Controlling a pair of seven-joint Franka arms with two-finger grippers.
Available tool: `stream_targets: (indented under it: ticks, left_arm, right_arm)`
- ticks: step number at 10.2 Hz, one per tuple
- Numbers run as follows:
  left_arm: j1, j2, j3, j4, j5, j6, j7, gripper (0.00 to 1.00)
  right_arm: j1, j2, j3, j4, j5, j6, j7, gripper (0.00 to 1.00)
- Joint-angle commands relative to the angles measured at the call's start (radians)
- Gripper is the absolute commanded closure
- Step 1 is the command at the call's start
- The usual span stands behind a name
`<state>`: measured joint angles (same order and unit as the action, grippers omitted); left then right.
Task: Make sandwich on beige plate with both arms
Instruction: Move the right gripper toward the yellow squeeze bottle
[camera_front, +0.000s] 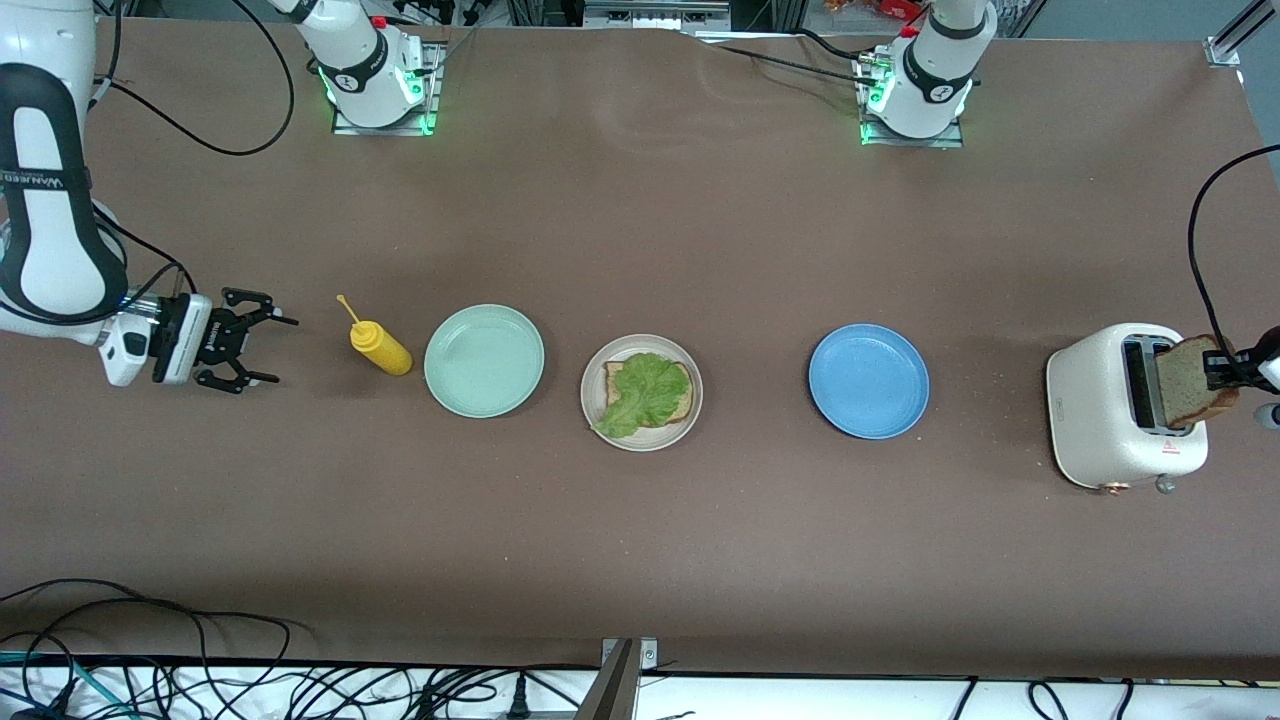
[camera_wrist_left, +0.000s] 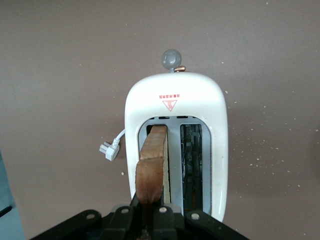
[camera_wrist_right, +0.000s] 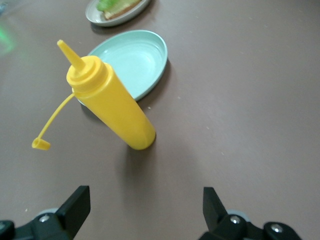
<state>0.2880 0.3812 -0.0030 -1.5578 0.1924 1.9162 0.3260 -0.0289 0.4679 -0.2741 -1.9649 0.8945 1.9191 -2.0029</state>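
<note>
My right gripper grips the mustard bottle by its yellow body (camera_front: 384, 349) next, to bring the mustard to the sandwich on the beige plate (camera_front: 592, 372).
The beige plate (camera_front: 592, 372) sits mid-table with one bread slice (camera_front: 683, 405) on it and a green lettuce leaf (camera_front: 643, 392) on top. A second bread slice (camera_front: 1192, 384) sticks up out of one slot of the white toaster (camera_front: 1105, 425) at the left arm's end. My left gripper (camera_front: 1226, 369) is shut on that slice's upper edge. In the left wrist view the bread slice (camera_wrist_left: 152, 162) stands in the toaster (camera_wrist_left: 175, 95) slot, pinched in the left gripper (camera_wrist_left: 150, 216). My right gripper (camera_front: 273, 351) waits open, low over the table beside the mustard bottle, holding nothing.
A yellow mustard bottle (camera_front: 381, 348) with its cap dangling stands between the right gripper and a mint green plate (camera_front: 484, 361). A blue plate (camera_front: 868, 381) lies between the beige plate and the toaster. The toaster's plug (camera_wrist_left: 109, 149) lies loose beside it. Cables (camera_front: 150, 670) run along the near edge.
</note>
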Motion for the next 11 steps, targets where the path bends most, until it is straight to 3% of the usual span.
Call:
stream_targets:
  ticks: [1, 5, 10, 11]
  left_arm:
    - [-0.024, -0.008, -0.002, 0.076, 0.032, -0.083, 0.007, 1.0]
    - [-0.047, -0.01, -0.002, 0.128, 0.021, -0.134, 0.049, 1.0]
    - [-0.089, -0.01, -0.008, 0.154, -0.011, -0.195, 0.076, 1.0]
    - [-0.089, -0.01, -0.008, 0.154, -0.037, -0.195, 0.073, 1.0]
  right_arm:
    - [-0.025, 0.084, 0.024, 0.001, 0.174, -0.104, -0.185, 0.0]
    - [-0.028, 0.124, 0.1, -0.037, 0.256, -0.163, -0.27, 0.0]
    - [-0.028, 0.127, 0.121, -0.04, 0.305, -0.173, -0.364, 0.0]
    - [-0.026, 0.132, 0.124, -0.04, 0.305, -0.175, -0.366, 0.13]
